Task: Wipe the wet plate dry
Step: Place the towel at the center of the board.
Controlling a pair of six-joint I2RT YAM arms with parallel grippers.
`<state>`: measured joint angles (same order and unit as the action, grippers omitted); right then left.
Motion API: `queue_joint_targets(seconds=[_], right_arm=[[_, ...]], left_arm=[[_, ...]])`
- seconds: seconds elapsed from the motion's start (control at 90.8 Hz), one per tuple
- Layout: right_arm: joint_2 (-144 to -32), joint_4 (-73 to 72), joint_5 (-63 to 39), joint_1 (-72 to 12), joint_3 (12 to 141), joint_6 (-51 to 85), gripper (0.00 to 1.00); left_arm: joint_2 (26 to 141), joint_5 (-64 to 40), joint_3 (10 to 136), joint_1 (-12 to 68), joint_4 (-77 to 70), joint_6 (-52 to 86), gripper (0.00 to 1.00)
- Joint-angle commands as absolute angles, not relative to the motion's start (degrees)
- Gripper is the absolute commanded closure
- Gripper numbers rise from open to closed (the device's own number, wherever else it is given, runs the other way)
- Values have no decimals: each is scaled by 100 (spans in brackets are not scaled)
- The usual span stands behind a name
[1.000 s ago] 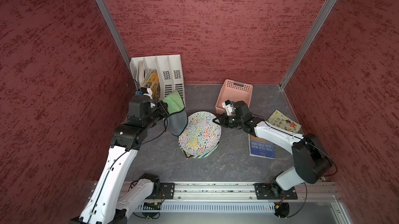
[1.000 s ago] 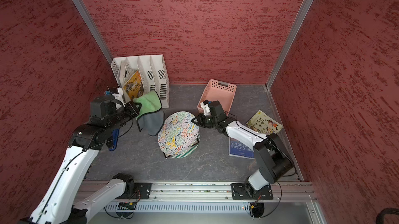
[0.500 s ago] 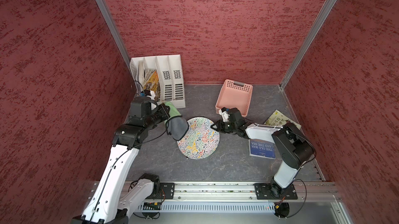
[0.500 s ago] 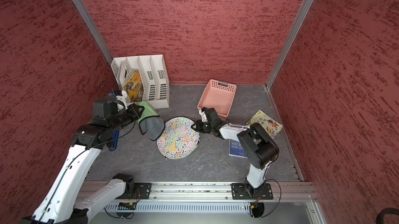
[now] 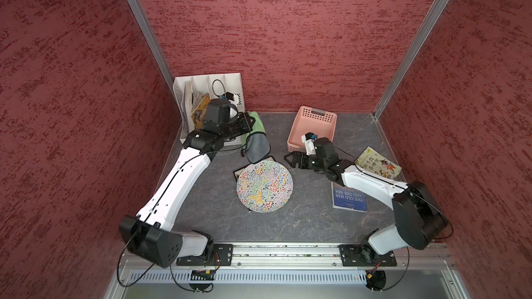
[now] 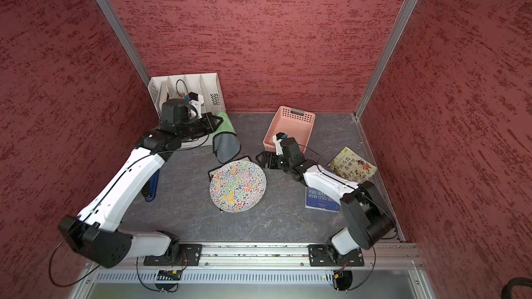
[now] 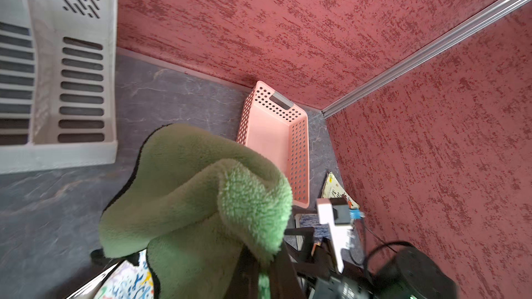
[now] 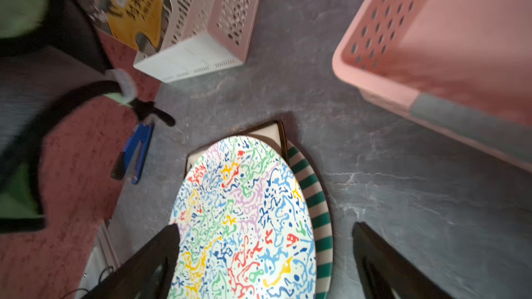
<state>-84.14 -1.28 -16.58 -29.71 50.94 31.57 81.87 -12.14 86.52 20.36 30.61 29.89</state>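
The lower end of the green cloth hangs beside the plate's rim. I should keep holding and move my left gripper about 9 cm outward before letting go, because the cloth would come down against the plate if my left gripper opened now.
The plate [image 5: 264,186] [image 6: 238,185] [image 8: 244,219], white with coloured squiggles, lies flat at the table's middle on top of other dishes. My right gripper [image 5: 289,160] [image 6: 260,159] [image 8: 266,228] stands open just beyond the plate's far right rim, one finger over the rim and one over bare table, holding nothing. My left gripper [image 5: 251,122] [image 6: 219,120] [image 7: 263,266] is shut on a green cloth [image 5: 254,139] [image 6: 226,142] [image 7: 195,196] with a grey back. The cloth hangs behind and left of the plate, apart from it.
Under the plate sit a green-striped plate [image 8: 316,196] and a square dish [image 8: 270,132]. A pink basket [image 5: 313,127] stands at the back, a white file organiser [image 5: 210,87] in the back left corner. Two books [image 5: 349,199] [image 5: 377,163] lie right; a blue tool [image 6: 152,185] lies left.
The plate went from tilted in my right gripper down to flat on the stack. The right gripper opened and let it go. My left gripper carried the cloth back and right, toward the gap between the organiser and the basket.
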Motion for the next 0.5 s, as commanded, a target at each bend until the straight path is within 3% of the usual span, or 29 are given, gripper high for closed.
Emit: queue_joint_targets(seconds=[0.0, 0.077, 0.121, 0.198, 0.286, 0.32, 0.485], right_arm=[[-7910, 430, -1139, -2798, 5209, 2971, 2], [-7681, 757, -853, -2694, 5269, 2910, 2], [-7536, 1008, -541, -2640, 5300, 2856, 2], [-7261, 1422, -169, -2463, 5250, 2816, 2], [-6861, 1676, -76, -2185, 5080, 2748, 1], [-6712, 1761, -61, -2108, 5015, 2706, 2], [-6098, 2156, 452, -1716, 4587, 2537, 1]], left_arm=[[9106, -503, 9422, 2144, 2486, 2729, 98], [9803, -513, 9964, 2035, 2458, 2719, 93], [10086, -577, 10123, 2017, 2462, 2724, 83], [10327, -310, 10013, 2045, 2503, 2739, 32], [10125, 162, 9343, 2072, 2324, 2922, 4], [9950, 308, 9030, 2072, 2169, 2987, 0], [8836, 1035, 7665, 2102, 1617, 2567, 0]])
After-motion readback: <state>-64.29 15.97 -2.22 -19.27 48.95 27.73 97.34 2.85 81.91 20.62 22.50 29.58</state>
